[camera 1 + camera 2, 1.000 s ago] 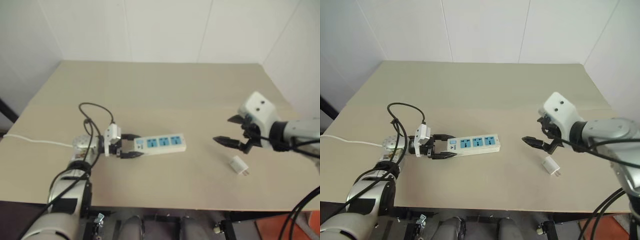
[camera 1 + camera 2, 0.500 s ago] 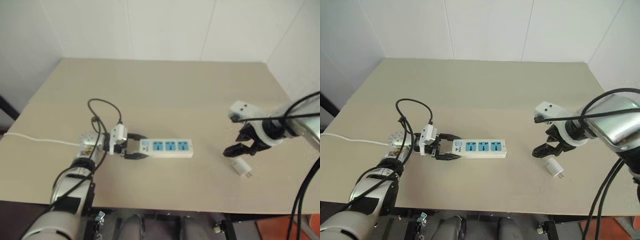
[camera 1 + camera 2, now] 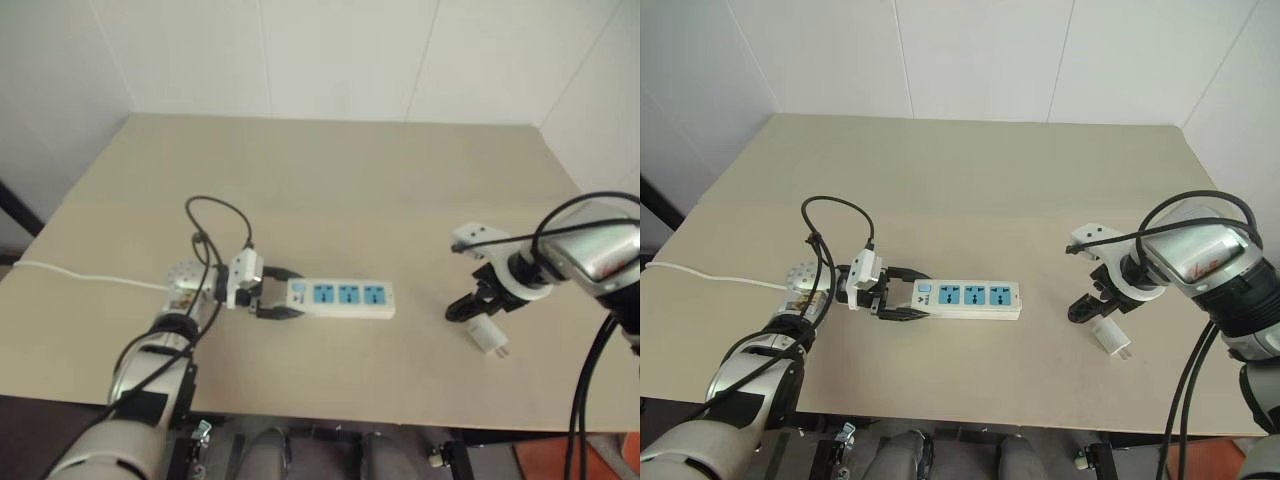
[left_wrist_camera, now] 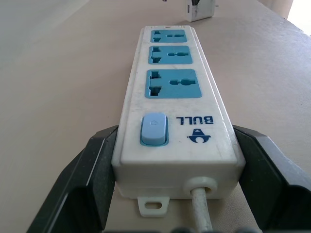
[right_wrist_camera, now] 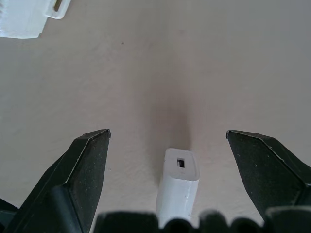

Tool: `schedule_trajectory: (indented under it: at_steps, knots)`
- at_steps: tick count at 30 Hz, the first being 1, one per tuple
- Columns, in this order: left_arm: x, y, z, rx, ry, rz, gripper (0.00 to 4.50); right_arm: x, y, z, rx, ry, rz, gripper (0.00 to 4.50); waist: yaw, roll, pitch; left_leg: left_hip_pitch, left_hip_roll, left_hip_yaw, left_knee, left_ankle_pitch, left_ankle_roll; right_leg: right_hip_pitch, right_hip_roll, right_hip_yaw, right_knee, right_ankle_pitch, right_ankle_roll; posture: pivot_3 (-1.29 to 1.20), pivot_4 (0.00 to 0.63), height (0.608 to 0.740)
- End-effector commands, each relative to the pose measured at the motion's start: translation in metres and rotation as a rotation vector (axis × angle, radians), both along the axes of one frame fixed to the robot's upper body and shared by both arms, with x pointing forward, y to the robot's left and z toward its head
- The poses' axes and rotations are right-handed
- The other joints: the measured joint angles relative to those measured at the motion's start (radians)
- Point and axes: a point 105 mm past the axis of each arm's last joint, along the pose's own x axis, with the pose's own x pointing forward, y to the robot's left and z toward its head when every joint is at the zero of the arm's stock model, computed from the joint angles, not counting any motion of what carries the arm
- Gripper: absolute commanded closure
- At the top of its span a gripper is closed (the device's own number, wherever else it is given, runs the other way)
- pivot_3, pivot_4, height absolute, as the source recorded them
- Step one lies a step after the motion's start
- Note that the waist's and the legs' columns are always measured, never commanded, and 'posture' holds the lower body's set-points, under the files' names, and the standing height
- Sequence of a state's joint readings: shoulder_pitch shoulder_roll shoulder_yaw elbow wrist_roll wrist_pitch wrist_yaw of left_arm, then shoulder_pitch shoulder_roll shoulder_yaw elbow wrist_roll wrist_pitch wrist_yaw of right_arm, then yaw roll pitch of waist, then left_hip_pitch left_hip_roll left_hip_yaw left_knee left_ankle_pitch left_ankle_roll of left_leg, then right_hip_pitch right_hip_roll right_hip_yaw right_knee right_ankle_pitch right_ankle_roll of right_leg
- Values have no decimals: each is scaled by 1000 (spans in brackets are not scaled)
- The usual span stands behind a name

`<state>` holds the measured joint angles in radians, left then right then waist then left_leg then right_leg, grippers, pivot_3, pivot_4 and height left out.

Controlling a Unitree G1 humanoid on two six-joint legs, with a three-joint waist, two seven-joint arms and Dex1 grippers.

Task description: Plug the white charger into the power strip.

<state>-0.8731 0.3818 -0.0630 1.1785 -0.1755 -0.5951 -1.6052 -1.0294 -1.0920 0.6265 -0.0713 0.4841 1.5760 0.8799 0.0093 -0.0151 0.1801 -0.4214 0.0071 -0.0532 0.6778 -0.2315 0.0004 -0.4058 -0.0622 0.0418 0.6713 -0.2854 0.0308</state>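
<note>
My right gripper lowers to the charger next, before it closes on the white charger (image 3: 487, 335) (image 5: 178, 187), since my fingers stop above it and it is too early to close.
The power strip (image 3: 340, 297), a long white bar with three blue sockets, lies flat on the table. My left gripper (image 3: 283, 294) is shut on its switch end, one black finger (image 4: 92, 165) against each long side. The white charger (image 3: 487, 335) lies on its side to the right of the strip, with its prongs toward the table's front edge. My right gripper (image 3: 483, 310) points down just above the charger and is open. In the right wrist view its fingers (image 5: 87, 160) stand wide apart on either side of the charger (image 5: 178, 187) without touching it.
The strip's thin white cord (image 3: 90, 278) runs off the beige table (image 3: 330, 180) at its left edge. A black cable (image 3: 215, 210) loops above my left wrist. White walls close the table's far and right sides.
My right gripper has come down and tipped from nearly level to pointing down over the charger. My left gripper has slid the strip slightly to the right.
</note>
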Motion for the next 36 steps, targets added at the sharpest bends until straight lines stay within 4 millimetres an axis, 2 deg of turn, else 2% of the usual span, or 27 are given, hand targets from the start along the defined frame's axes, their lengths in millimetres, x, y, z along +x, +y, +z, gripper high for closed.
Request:
schedule_trajectory:
  at_steps: [1, 8, 16, 19, 36]
  knots:
    - [-4, -8, -8, 40, 18, -43, 1258, 0, -6, -1, -16, -5, -2, 0, 0, 0, 0, 0, 0, 0, 0, 0, 0, 0, 0, 0, 0, 0, 0, 0, 150, 740]
    - [-5, -7, -11, 54, 24, -45, 1258, -4, -14, -12, -36, 41, -17, 0, 1, 0, 0, 0, 0, 0, 0, 0, 0, 0, 0, 0, 0, 0, 0, 0, 150, 740]
    - [-6, -7, -13, 60, 21, -47, 1258, -3, -20, -14, -54, 66, -27, 0, 1, 1, 0, 0, 0, 0, 1, 0, 0, 0, 0, 0, 1, 0, 0, 0, 150, 740]
    - [-4, -6, -9, 16, 40, -21, 1258, -3, -25, -17, -53, 87, -70, 0, 1, 1, 0, 0, 0, 0, 1, 0, 0, 0, 0, 0, 1, 0, 0, 0, 150, 740]
    - [-6, -7, -16, 49, 34, -25, 1258, -6, -24, -28, -12, 140, -120, 0, 2, 1, -1, 1, -1, 0, 2, 0, 0, 1, 0, 0, 3, 0, 0, 0, 150, 740]
